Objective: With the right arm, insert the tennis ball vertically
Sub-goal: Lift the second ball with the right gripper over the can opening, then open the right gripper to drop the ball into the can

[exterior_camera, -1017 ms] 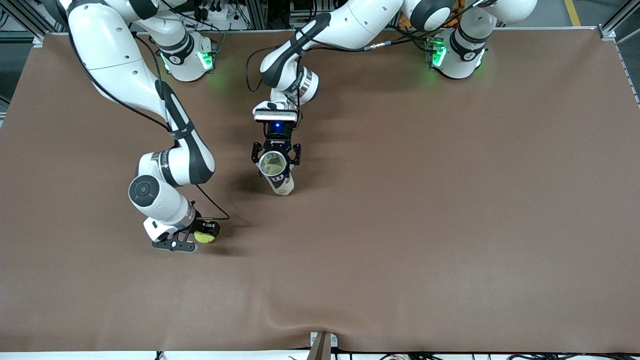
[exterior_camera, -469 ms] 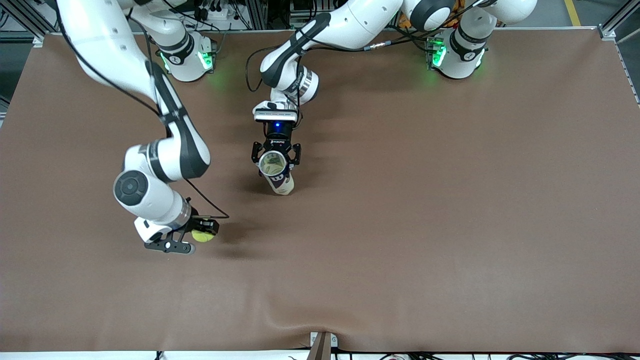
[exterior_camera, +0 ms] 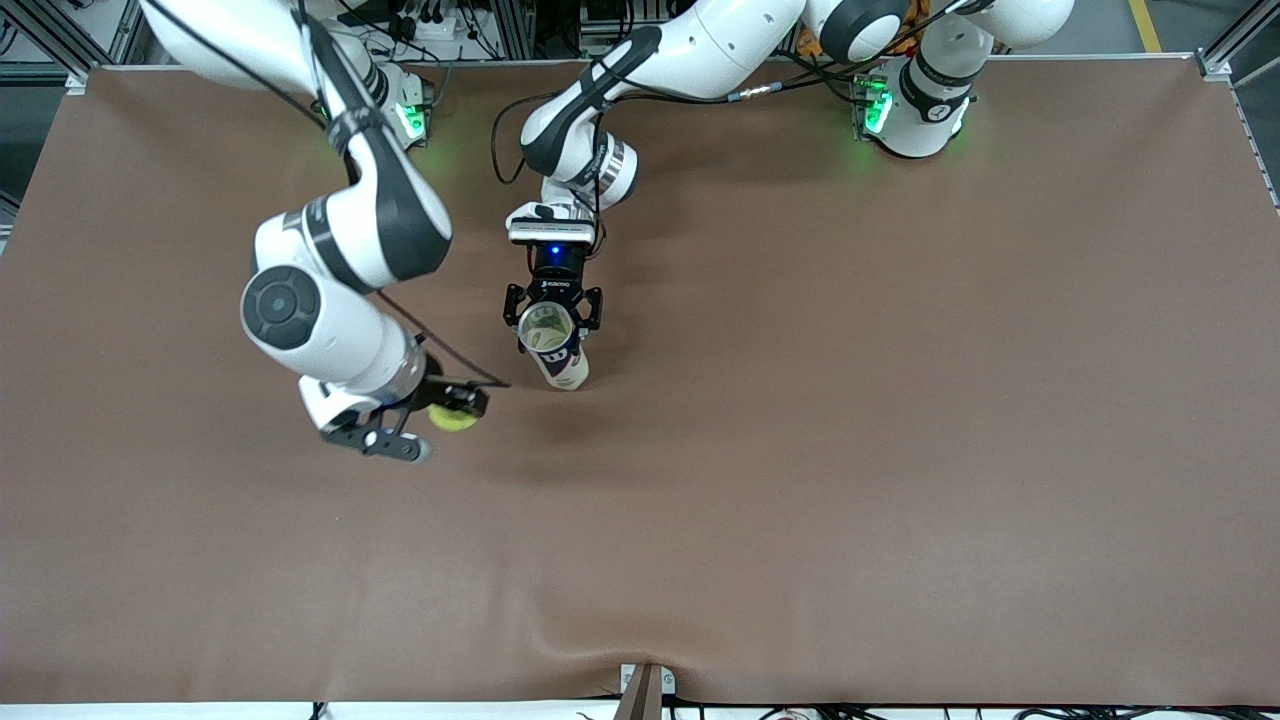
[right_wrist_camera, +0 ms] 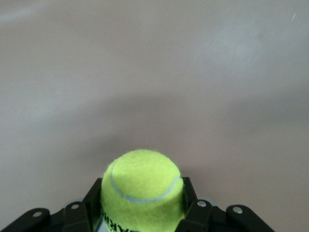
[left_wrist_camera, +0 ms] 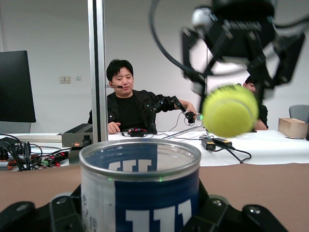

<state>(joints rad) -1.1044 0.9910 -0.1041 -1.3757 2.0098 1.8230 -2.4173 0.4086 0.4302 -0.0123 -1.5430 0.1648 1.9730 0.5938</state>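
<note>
My right gripper should move the tennis ball (exterior_camera: 452,417) toward the can before releasing the tennis ball: the tennis ball hangs short of the can's opening (exterior_camera: 546,326).
A yellow-green tennis ball (exterior_camera: 452,417) hangs in the air above the brown table, and my right gripper (exterior_camera: 450,414) is shut on it. In the right wrist view the ball (right_wrist_camera: 141,186) sits between the black fingers (right_wrist_camera: 77,212). A tall can (exterior_camera: 560,358) with a blue and white label stands upright with its mouth open. My left gripper (exterior_camera: 552,322) is shut on it near the rim. In the left wrist view the can (left_wrist_camera: 140,188) fills the foreground, and the ball (left_wrist_camera: 230,110) hangs higher than its rim, off to one side, under the right gripper (left_wrist_camera: 231,99).
The brown table cover (exterior_camera: 850,420) is bare toward the left arm's end and near the front camera. A small bracket (exterior_camera: 645,685) sits at the table's near edge. The right arm's elbow (exterior_camera: 345,240) stands high beside the can.
The right arm has lifted the ball off the table and carried it toward the can. The left arm and the can have not moved.
</note>
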